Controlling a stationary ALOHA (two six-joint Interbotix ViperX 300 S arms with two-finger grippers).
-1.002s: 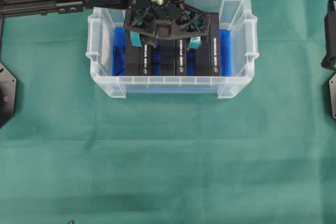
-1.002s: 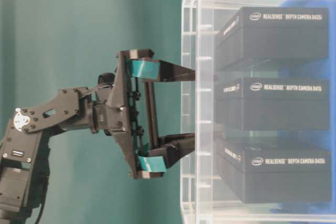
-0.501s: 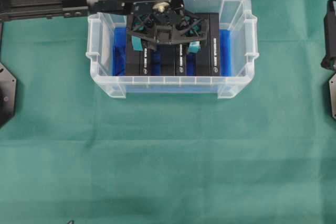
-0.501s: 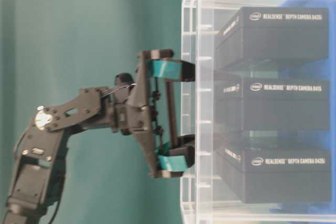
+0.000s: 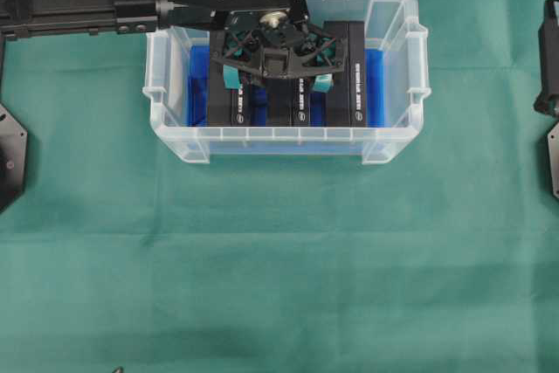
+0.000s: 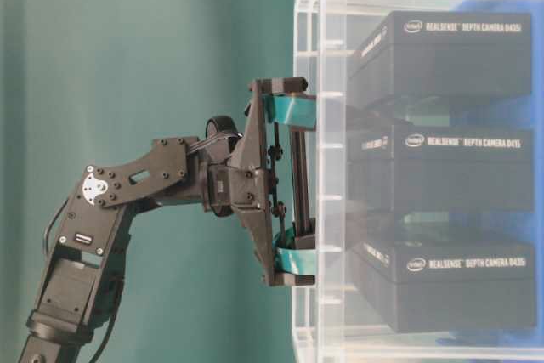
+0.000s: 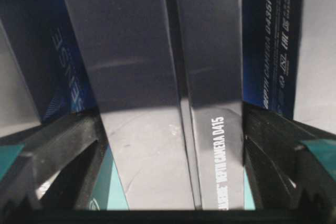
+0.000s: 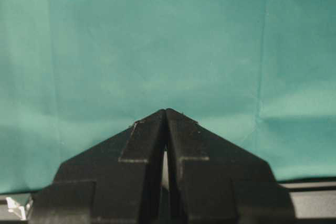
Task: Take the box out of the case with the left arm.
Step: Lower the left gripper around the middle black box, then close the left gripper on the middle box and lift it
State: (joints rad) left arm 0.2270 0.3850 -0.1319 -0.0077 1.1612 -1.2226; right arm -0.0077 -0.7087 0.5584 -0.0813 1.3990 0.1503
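Observation:
My left gripper grabs the middle black box across its long sides next, to take the box out of the case.
The clear case [image 5: 279,134] stands at the back of the green cloth, with blue lining [image 5: 376,85] on its bottom. Three black boxes stand on edge inside it, side by side. My left gripper [image 5: 276,81] reaches down into the case over the middle box [image 5: 288,111]. It is open, with one teal-padded finger [image 5: 229,76] in the gap on each side of that box. The left wrist view shows the middle box [image 7: 157,145] filling the space between the fingers. My right gripper [image 8: 166,113] is shut over bare cloth, holding nothing.
The left box [image 5: 231,107] and the right box [image 5: 349,76] stand close against the middle one, leaving narrow gaps. The case wall [image 6: 327,6] rises around them. The right arm's base [image 5: 548,58] sits at the right edge. Green cloth [image 5: 279,259] covers the table.
The left gripper has come down further into the case, its fingers now deeper beside the middle box and slightly closer together. The right arm has not moved.

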